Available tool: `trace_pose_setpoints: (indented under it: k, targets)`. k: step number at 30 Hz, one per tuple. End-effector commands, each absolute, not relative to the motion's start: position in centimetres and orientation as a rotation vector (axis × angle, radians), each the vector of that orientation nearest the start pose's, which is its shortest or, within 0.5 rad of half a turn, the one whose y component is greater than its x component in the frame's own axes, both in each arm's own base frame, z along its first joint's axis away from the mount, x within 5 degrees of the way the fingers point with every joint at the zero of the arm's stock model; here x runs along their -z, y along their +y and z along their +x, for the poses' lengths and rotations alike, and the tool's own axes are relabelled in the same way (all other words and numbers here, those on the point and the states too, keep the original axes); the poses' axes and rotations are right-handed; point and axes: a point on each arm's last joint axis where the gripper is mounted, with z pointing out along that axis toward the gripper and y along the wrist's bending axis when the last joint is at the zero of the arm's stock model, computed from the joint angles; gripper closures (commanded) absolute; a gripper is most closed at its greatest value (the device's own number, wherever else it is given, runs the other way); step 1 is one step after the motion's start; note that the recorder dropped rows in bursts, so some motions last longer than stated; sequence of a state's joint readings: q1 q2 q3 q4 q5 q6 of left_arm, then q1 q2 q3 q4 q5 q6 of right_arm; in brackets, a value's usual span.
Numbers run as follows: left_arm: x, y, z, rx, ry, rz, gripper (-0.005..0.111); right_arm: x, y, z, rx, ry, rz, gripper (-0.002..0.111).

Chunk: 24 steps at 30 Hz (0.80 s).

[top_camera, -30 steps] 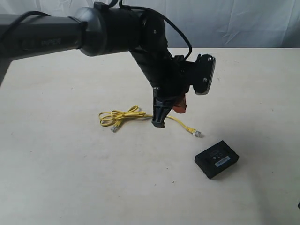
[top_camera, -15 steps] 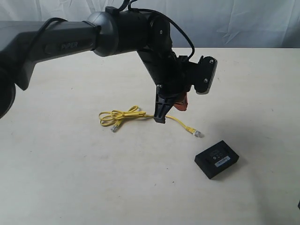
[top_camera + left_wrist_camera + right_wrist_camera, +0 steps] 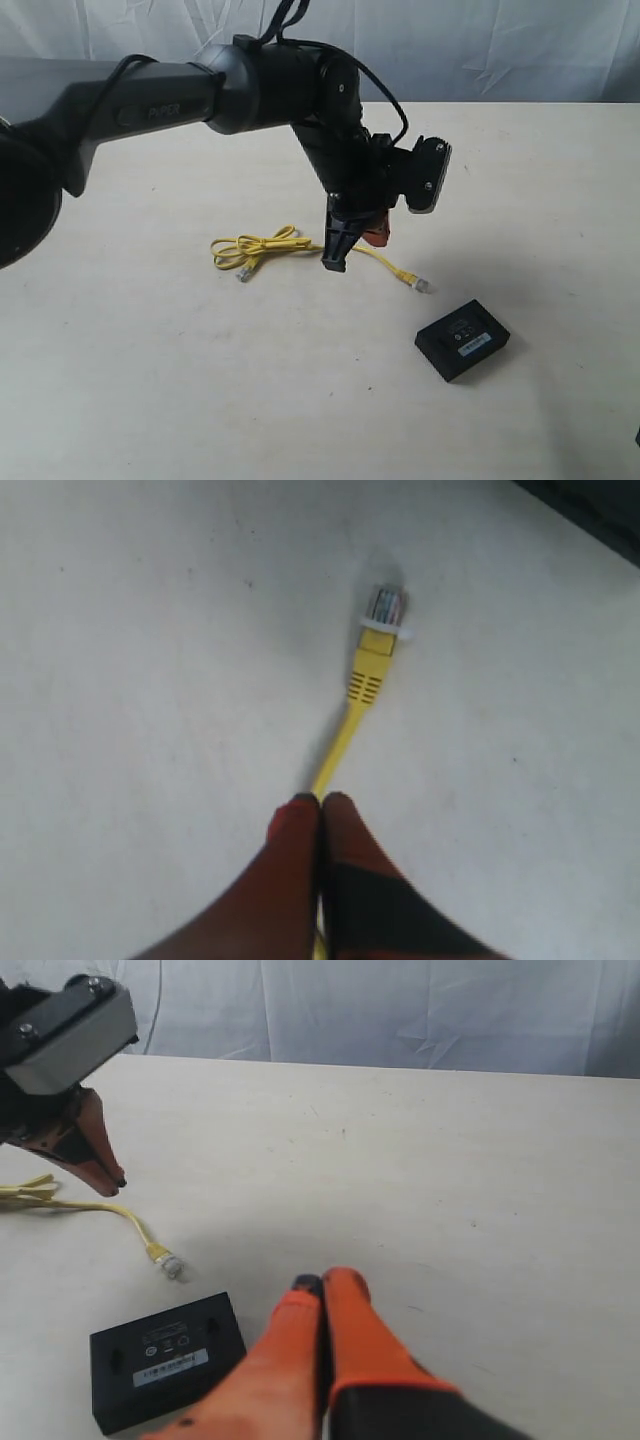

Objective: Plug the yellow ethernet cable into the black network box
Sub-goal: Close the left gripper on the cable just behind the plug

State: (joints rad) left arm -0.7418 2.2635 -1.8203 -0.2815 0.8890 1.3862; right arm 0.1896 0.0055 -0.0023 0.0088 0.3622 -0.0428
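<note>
My left gripper grabs the yellow ethernet cable by its cord behind the plug (image 3: 380, 258) next, to plug it into the black network box (image 3: 462, 340).
The yellow ethernet cable (image 3: 262, 245) lies on the table, its loose knot at the left and one clear plug (image 3: 418, 284) at the right. My left gripper (image 3: 335, 264) points down at the cord between knot and plug, shut, its tips just above the cord. In the left wrist view the cord (image 3: 340, 745) runs out from under the gripper (image 3: 320, 800) to the plug (image 3: 385, 605). The black network box (image 3: 462, 340) lies flat, right of the plug, white label up. My right gripper (image 3: 322, 1282) is shut and empty, beside the box (image 3: 165, 1360).
A white cloth backdrop (image 3: 480, 45) hangs behind the beige table (image 3: 150, 380). The left arm's wrist camera housing (image 3: 430, 175) juts out to the right above the cord. Bare tabletop lies right of the box and along the near edge.
The left arm has swung a little, its wrist turning and the fingertips shifting slightly left over the cord. Cable and box lie where they were.
</note>
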Motion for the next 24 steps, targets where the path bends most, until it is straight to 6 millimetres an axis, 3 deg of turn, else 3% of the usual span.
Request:
trace_pose_setpoints:
  k: [1,9,16,24]
  targets:
    - [-15.8,-34.1,34.7,-0.203,-1.927,-2.958,0.107,-18.1,1.0,5.2,-0.109,1.825,-0.205,0.109]
    - [-14.0,-33.1,36.0,-0.194,-1.858,-2.921,0.107,-18.1,1.0,5.2,-0.109,1.825,-0.205,0.109]
    - [-14.1,-33.6,36.9,-0.235,-1.929,-2.946,0.106,-18.1,1.0,5.2,-0.109,1.825,-0.205,0.109]
    - [-13.6,-34.0,36.2,-0.321,-1.823,-2.992,0.082,-18.1,1.0,5.2,-0.109,1.825,-0.205,0.109]
